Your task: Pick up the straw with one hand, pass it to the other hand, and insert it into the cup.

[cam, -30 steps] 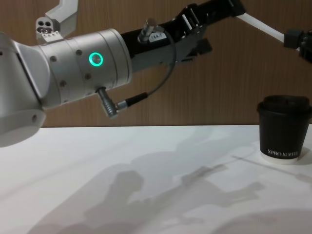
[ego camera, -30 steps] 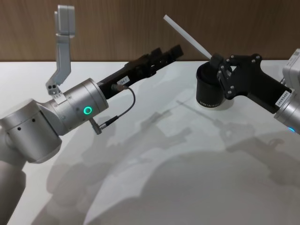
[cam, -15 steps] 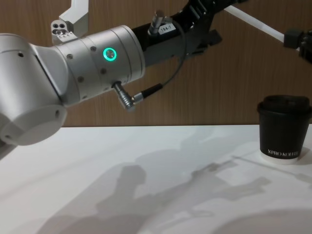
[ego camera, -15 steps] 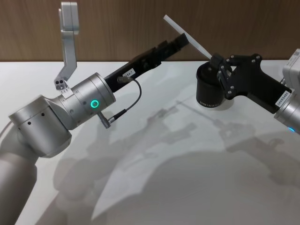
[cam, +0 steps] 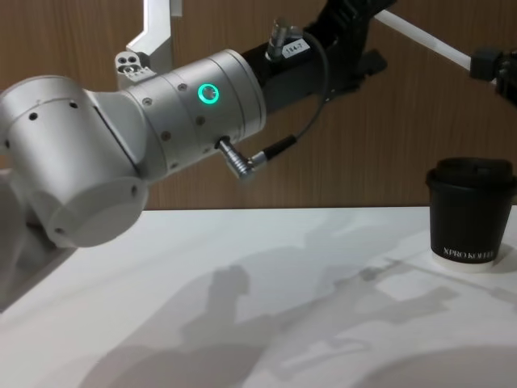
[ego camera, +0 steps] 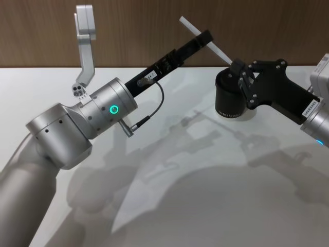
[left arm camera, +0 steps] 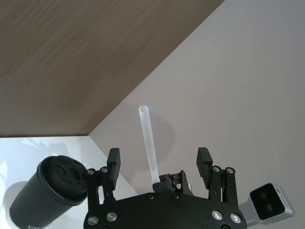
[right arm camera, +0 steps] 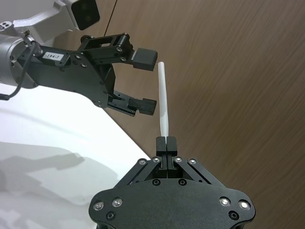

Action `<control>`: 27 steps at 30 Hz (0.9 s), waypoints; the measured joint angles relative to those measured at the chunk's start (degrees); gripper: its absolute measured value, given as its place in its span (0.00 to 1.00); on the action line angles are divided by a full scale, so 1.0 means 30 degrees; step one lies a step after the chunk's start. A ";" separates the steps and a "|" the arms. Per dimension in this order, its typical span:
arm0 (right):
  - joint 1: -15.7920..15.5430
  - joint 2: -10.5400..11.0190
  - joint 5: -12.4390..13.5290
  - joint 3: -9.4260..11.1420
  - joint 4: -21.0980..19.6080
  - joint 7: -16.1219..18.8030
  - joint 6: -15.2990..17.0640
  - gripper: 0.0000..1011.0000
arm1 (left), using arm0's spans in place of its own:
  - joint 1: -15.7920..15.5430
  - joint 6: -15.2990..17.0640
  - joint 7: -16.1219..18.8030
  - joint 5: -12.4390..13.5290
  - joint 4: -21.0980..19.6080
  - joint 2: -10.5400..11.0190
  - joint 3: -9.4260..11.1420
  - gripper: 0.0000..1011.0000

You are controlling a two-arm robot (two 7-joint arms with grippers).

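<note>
The white straw's lower end is covered by my right gripper's closed fingers, so my left gripper should next grab the straw by its bare upper part (ego camera: 210, 45) (right arm camera: 163, 87).
The white straw (ego camera: 218, 51) slants up and to the left in the air above the black cup (ego camera: 229, 98). My right gripper (ego camera: 237, 67) is shut on its lower end, as the right wrist view shows with the straw (right arm camera: 163, 102) rising from the closed tips (right arm camera: 165, 142). My left gripper (ego camera: 204, 37) reaches in from the left and stands open. In the left wrist view its fingers (left arm camera: 113, 161) point toward the straw (left arm camera: 147, 138) without touching it. The lidded cup (cam: 470, 214) stands upright on the table at the right.
A dark cable (ego camera: 154, 105) loops off the left wrist. The white table (ego camera: 180, 195) stretches in front of the cup, and a brown wood wall (ego camera: 128, 31) runs behind it. The left arm's silver body (cam: 161, 121) looms large in the chest view.
My left arm has pushed forward and up, bringing its open gripper closer to the straw, its tips still just short of it. The right gripper and straw have stayed still.
</note>
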 joint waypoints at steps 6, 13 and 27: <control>0.0001 0.0000 -0.0001 0.0000 0.0000 -0.0001 0.0000 0.01 | -0.0287 0.0103 -0.0341 -0.0521 0.0672 -0.0405 0.0056 0.99; 0.0001 0.0001 -0.0001 0.0001 0.0000 0.0000 -0.0001 0.01 | -0.0554 0.0140 -0.0671 -0.0987 0.1198 -0.0699 0.0065 0.99; 0.0001 0.0001 -0.0001 0.0001 0.0000 -0.0001 0.0001 0.01 | -0.0875 0.0265 -0.0903 -0.1633 0.1737 -0.1002 -0.0002 0.99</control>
